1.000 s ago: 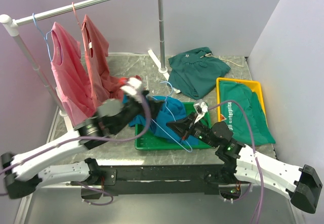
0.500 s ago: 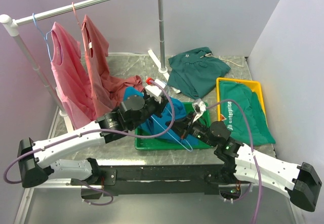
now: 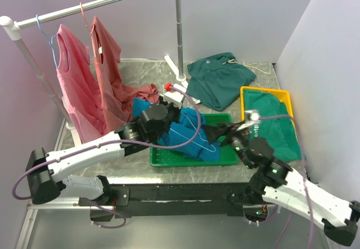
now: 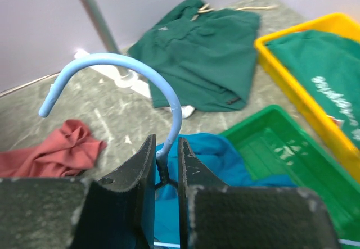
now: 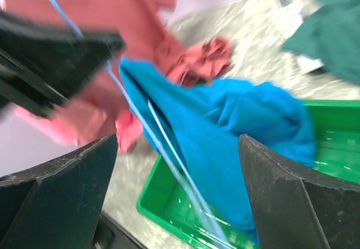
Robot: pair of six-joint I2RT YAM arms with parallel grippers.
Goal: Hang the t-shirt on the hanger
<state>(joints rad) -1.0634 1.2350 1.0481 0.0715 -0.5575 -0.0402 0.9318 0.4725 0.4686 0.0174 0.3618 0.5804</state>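
Observation:
The right gripper grabs the t-shirt (image 3: 181, 138) by its opening's edge beside the hanger's wires next, to draw the t-shirt over the hanger's loose end.
The teal-blue t-shirt (image 3: 181, 138) lies bunched over the left half of the green tray (image 3: 226, 158), with the hanger's (image 3: 194, 130) thin light-blue wire running across it. My left gripper (image 3: 175, 113) is shut on the hanger's twisted neck (image 4: 163, 170), and the hook (image 4: 115, 62) curves up above the jaws. In the left wrist view the t-shirt (image 4: 216, 154) lies just beyond the jaws. My right gripper (image 3: 214, 132) stands open at the tray's right side. In the right wrist view its fingers (image 5: 63, 188) stand wide apart, with the hanger's wires (image 5: 147, 130) and the t-shirt (image 5: 230, 126) between them, untouched.
A clothes rail (image 3: 95, 3) at the back left carries pink tops (image 3: 76, 86) on other hangers. A dark green shirt (image 3: 216, 80) lies at the back. A yellow tray (image 3: 246, 94) on the right holds a printed green shirt (image 3: 273, 122). A pink cloth (image 4: 53, 148) lies beside the tray.
My left arm swung in from the left and shut on the hanger's neck. My right gripper opened, let go of the hanger and drew back to the right.

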